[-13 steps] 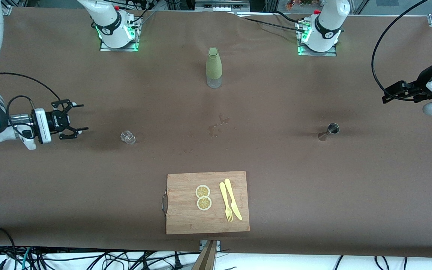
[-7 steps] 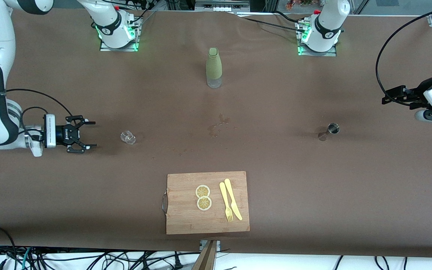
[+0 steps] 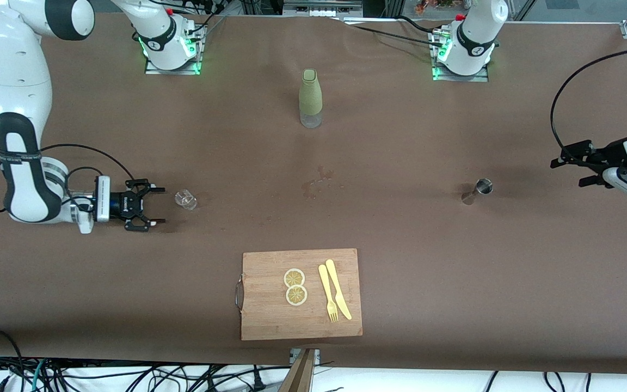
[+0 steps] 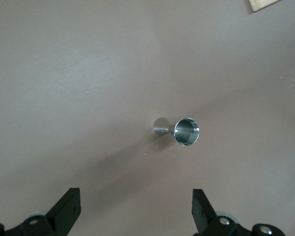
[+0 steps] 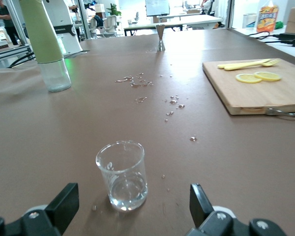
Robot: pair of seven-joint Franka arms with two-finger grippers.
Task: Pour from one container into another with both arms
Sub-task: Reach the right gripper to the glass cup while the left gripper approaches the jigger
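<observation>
Next, my right gripper grabs the small clear glass by its side, so its open rim stays free to pour into the steel jigger.
A small clear glass stands upright toward the right arm's end of the table, with a little liquid in its bottom. My right gripper lies low beside it, open, its fingers pointing at the glass and apart from it. A steel jigger stands toward the left arm's end. My left gripper hangs open in the air beside the jigger, well apart from it.
A green-sleeved bottle stands mid-table near the bases. A wet spill marks the cloth at the centre. A wooden cutting board near the front edge carries two lemon slices, a yellow fork and knife.
My right gripper has moved along the table toward the glass and come lower. My left gripper has dropped and edged toward the jigger. The glass and jigger have not moved.
</observation>
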